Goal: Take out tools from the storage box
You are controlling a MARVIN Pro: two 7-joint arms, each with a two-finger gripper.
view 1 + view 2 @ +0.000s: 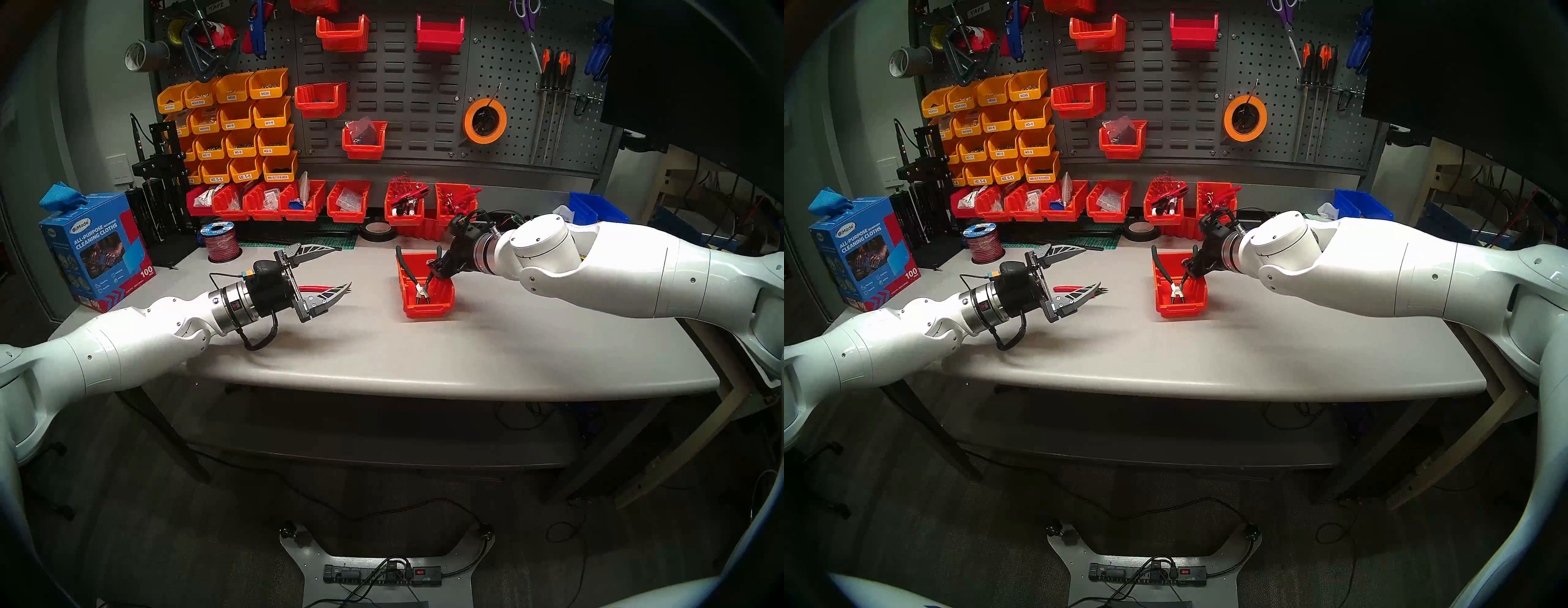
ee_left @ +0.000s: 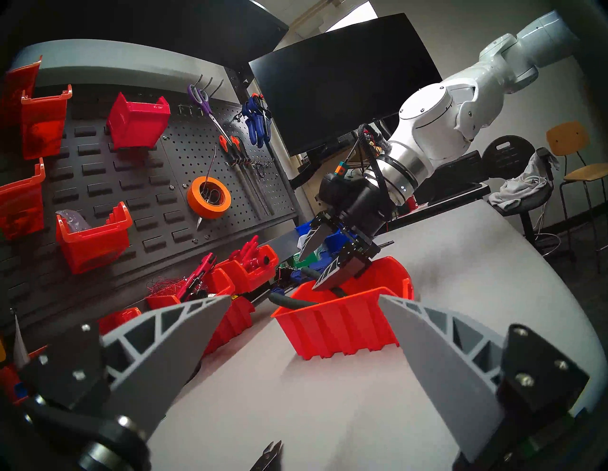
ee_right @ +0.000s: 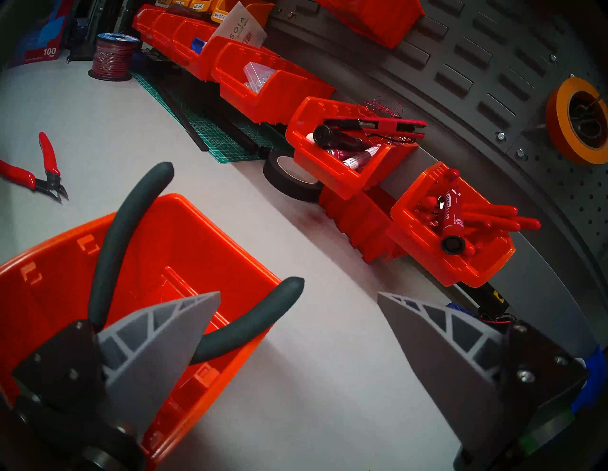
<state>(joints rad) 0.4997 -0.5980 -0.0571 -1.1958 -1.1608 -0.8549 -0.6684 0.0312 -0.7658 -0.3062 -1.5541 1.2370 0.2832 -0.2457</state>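
To take out the pliers, my right gripper next needs to grab one dark-green handle (image 3: 253, 320), which rises above the box's rim while the pliers' jaws sit between the box's sides.
The red-orange storage box (image 1: 425, 297) stands on the grey table, right of centre; it also shows in the left wrist view (image 2: 342, 320) and the right wrist view (image 3: 184, 236). The dark-green-handled pliers (image 1: 408, 275) lie in it, handles rising over the back rim (image 3: 108, 243). My right gripper (image 1: 435, 267) is open over the box's right side: one finger (image 3: 158, 329) is inside by a pliers handle, the other is outside over the table. The red-handled flush cutters (image 1: 1076, 290) lie on the table left of the box (image 3: 47, 158). My left gripper (image 1: 344, 267) hovers open and empty just above them.
A row of red bins (image 1: 297, 201) lines the back of the table under the pegboard. A black tape roll (image 1: 376, 231) and a wire spool (image 1: 222, 245) stand near them. A blue cleaning-cloth carton (image 1: 95, 246) stands at the far left, a blue bin (image 1: 594, 208) at the back right.
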